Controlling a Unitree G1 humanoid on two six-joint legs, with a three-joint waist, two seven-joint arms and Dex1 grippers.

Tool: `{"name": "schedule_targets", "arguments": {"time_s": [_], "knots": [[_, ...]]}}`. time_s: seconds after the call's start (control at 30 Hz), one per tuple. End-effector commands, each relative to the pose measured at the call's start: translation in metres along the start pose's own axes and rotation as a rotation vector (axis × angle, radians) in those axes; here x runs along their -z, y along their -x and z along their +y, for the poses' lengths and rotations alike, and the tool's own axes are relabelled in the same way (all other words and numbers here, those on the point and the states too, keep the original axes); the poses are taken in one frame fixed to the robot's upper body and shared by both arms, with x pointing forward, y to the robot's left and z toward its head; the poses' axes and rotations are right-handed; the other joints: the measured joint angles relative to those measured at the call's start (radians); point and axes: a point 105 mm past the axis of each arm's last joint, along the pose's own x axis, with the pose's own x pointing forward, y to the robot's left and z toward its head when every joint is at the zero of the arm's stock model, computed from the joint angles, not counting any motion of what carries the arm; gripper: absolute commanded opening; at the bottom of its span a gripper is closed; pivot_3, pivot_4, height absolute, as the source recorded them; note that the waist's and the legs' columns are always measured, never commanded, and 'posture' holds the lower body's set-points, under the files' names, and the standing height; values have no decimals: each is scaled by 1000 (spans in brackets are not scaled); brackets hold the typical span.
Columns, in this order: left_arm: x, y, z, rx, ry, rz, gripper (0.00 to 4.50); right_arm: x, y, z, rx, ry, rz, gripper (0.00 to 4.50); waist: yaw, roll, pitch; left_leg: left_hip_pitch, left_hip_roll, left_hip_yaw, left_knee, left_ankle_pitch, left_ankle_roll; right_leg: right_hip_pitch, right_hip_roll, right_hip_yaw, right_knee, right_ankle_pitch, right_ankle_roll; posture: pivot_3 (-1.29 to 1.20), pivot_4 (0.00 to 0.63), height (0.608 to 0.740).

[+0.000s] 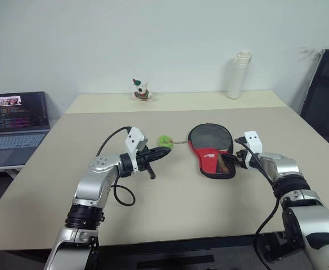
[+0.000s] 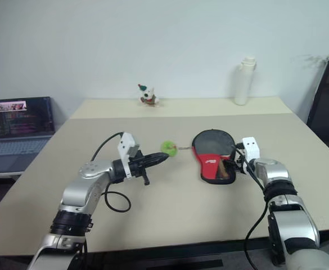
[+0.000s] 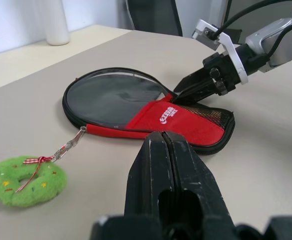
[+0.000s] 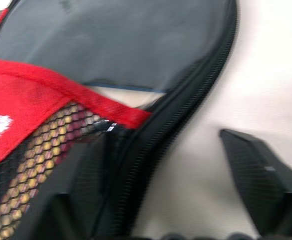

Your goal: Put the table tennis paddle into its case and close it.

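Observation:
I will next use my right gripper to grab the case by its zippered edge (image 4: 153,145) beside the mesh pocket. That lets me drag the case back toward my base.
The case (image 1: 212,151) lies flat on the table, its red logo panel (image 3: 160,117) up. The table tennis paddle is inside it: the black round face (image 3: 113,95) shows above the panel, and the wooden handle (image 4: 51,135) glows through the mesh pocket. My right gripper (image 4: 170,150) is open at the case's right side, with one finger over the mesh and zip edge and the other on the bare table. A green plush ring (image 1: 165,140) hangs from the zip pull by a ribbon and chain. My left gripper (image 1: 163,153) hovers shut and empty just beside that ring.
A white bottle (image 1: 238,76) and a small toy figure (image 1: 141,90) stand at the table's far edge. An open laptop (image 1: 15,121) sits on a lower desk to the left. A black chair (image 1: 327,101) stands at the right.

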Motion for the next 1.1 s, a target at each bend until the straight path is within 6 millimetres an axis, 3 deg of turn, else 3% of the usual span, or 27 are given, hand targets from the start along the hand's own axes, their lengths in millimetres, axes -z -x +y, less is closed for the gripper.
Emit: {"name": "schedule_targets", "arguments": {"time_s": [0.03, 0.27, 0.6, 0.77, 0.93, 1.1], "knots": [[-13, 5, -1, -3, -55, -35, 0, 17, -7, 8, -38, -32, 75, 2162, -4, 0, 0, 0, 0, 0, 0, 0, 0, 0, 0, 0, 0, 0, 0, 0, 150, 740], [-2, 24, -24, 122, -5, 7, 0, 12, -11, 25, -124, -177, 57, 66, -10, -2, -2, 2, 0, 1, 0, 0, 0, 1, 0, 1, 1, 0, 0, 0, 150, 740], [1, 65, -65, 342, 130, 54, 0, -13, 1, 76, -323, -370, -13, 27, -15, -2, -2, 0, 2, 0, -1, 0, 0, -2, 1, 1, 1, 0, -1, 0, 150, 740], [7, 77, -69, 371, 144, 104, 0, 1, 17, 102, -361, -381, 17, 27, -6, -1, -2, -1, 2, -3, -2, 0, 0, -3, 1, 0, 5, -3, -4, 0, 150, 740], [13, 90, -77, 417, 169, 155, 0, 29, 38, 129, -414, -369, 88, 27, -1, -1, -2, -1, 1, -4, -2, 0, 0, -3, 1, -2, 5, -3, -5, 0, 150, 740], [18, 100, -81, 430, 185, 191, 0, 45, 57, 143, -448, -367, 126, 27, -1, -1, -2, -1, 1, -5, -2, 0, 0, -3, 1, -2, 5, -6, -1, 0, 150, 740]]}}
